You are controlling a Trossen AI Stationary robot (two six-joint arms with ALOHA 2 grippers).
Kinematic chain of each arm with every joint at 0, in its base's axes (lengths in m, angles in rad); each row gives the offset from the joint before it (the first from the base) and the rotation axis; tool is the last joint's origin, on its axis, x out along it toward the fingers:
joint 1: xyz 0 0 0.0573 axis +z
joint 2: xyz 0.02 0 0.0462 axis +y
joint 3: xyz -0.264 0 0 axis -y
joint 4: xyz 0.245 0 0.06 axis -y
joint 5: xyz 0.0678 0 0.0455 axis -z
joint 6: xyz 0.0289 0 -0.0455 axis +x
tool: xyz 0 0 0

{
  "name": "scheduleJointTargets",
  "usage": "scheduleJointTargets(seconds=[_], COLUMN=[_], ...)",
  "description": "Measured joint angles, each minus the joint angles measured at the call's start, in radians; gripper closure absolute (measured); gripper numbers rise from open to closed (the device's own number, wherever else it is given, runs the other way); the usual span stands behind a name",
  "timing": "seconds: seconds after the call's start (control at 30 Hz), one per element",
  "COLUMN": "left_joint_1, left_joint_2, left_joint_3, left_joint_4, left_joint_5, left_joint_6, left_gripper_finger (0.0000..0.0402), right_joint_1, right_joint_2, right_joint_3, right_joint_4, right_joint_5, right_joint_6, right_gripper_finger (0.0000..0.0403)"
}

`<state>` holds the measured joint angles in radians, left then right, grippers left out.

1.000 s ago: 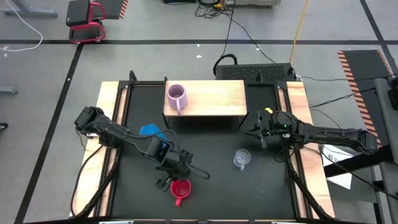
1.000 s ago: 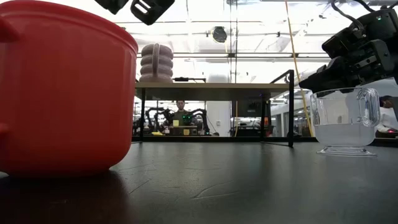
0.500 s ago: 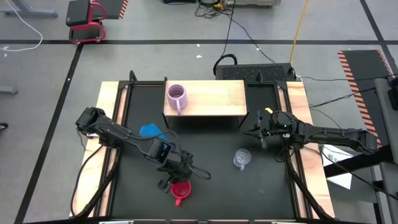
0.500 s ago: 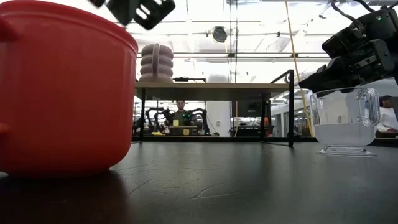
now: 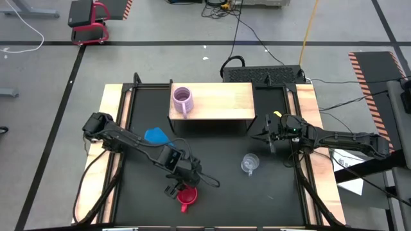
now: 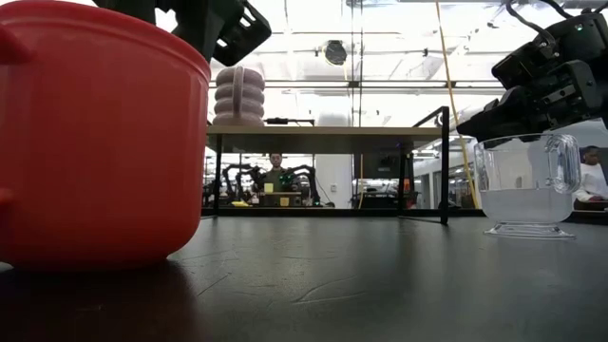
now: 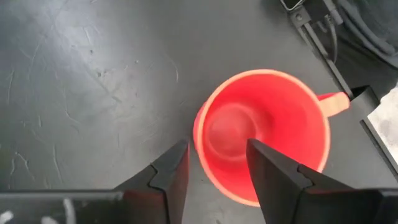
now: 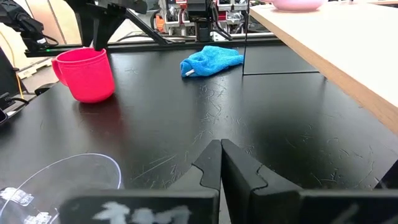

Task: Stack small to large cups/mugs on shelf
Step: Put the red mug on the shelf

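Observation:
The red mug next needs to be picked up by its rim [image 7: 202, 149] opposite its handle with the robot's left gripper, so that it can be stacked.
The red mug [image 7: 264, 134] stands upright on the black tabletop near its front edge [image 5: 186, 197]. My left gripper [image 7: 214, 168] hangs open just above it, one finger over the mug's mouth, the other outside its wall; I see no touch. The lilac mug [image 5: 182, 100] stands on the wooden shelf [image 5: 221, 102] at its left end. The clear glass cup [image 5: 249, 164] stands on the tabletop right of centre. My right gripper [image 5: 264, 137] waits shut above the table's right side, beyond the glass cup.
A blue cloth [image 5: 155, 135] lies on the tabletop between the shelf's left end and my left arm. The shelf's black legs [image 6: 445, 166] stand on the far part of the tabletop. Bare tabletop lies between the red mug and the glass cup.
My left gripper has come down toward the red mug and shifted a little toward the table's near edge, so it now stands over the mug's rim. The mugs and the glass cup have kept their places.

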<state>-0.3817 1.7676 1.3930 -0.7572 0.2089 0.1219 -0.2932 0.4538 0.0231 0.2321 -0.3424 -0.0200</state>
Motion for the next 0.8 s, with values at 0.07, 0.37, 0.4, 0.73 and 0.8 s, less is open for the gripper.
scheduleJointTargets(seconds=[0.07, 0.37, 0.4, 0.73, 0.8], left_joint_1=[0.000, -0.015, -0.014, -0.003, -0.003], left_joint_2=[-0.001, 0.007, 0.007, 0.007, 0.007], left_joint_3=[0.000, -0.008, -0.015, -0.076, -0.087], left_joint_4=[0.005, 0.028, 0.024, 0.066, 0.069], left_joint_5=[0.000, -0.027, -0.027, -0.033, -0.032], left_joint_6=[0.000, 0.007, 0.007, -0.001, 0.000], left_gripper_finger=[0.0238, 0.0238, 0.0238, 0.0238, 0.0238], right_joint_1=[0.000, 0.000, 0.000, 0.000, 0.000], right_joint_2=[0.000, 0.000, 0.000, 0.000, 0.000], right_joint_3=[0.000, 0.000, 0.000, 0.000, 0.000], right_joint_4=[0.000, -0.001, -0.001, -0.001, -0.001], right_joint_5=[0.000, 0.000, 0.000, 0.000, 0.000], right_joint_6=[0.000, 0.000, 0.000, 0.000, 0.000], right_gripper_finger=[0.0403, 0.0403, 0.0403, 0.0403, 0.0403])
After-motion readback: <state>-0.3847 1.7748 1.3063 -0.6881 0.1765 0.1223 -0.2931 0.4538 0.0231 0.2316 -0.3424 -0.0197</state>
